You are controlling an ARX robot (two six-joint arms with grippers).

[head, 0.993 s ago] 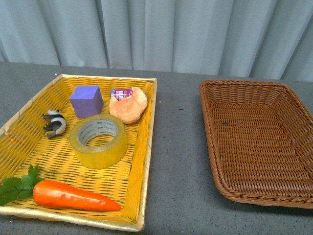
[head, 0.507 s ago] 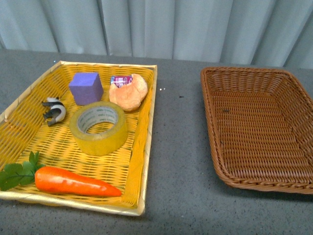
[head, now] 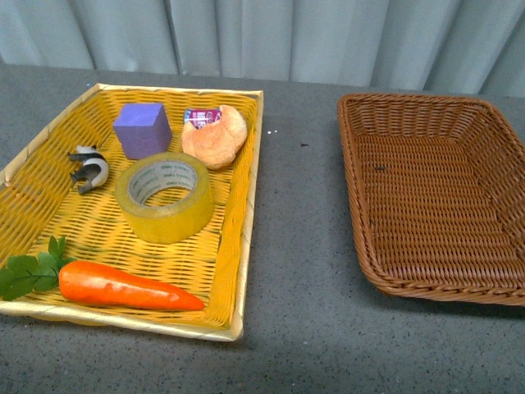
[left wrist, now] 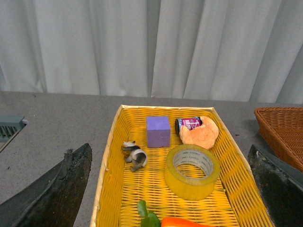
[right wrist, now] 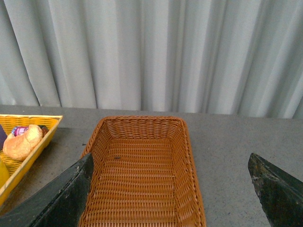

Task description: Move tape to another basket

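Note:
My left gripper is to grip the roll by the side [left wrist: 172, 172] of its ring next, so that it can pass the tape to my right gripper, which faces the brown wicker basket [left wrist: 287, 135].
The tape [head: 164, 199] is a wide yellowish roll lying flat in the middle of the yellow woven tray [head: 242, 215]; the left wrist view shows the tape [left wrist: 192, 164] too. The brown wicker basket [head: 361, 197] stands empty to the right, apart from the tray, and the basket [right wrist: 189, 163] takes up the lower middle of the right wrist view. My left gripper [left wrist: 170, 191] hangs open short of the tray and the tape, with nothing between its fingers [left wrist: 57, 189]. My right gripper [right wrist: 170, 191] is open, short of the basket. Neither arm appears in the front view.
In the tray lie a purple cube [head: 143, 129], a bread roll [head: 216, 137] with a small can [head: 202, 116] behind it, a black-and-white clip [head: 88, 167] and an orange carrot [head: 123, 287] with green leaves. Grey curtains hang behind the grey table [head: 299, 246].
In the front view the whole scene has slid upward a little between frames, as if the camera tilted down. No object has moved relative to the tray or basket.

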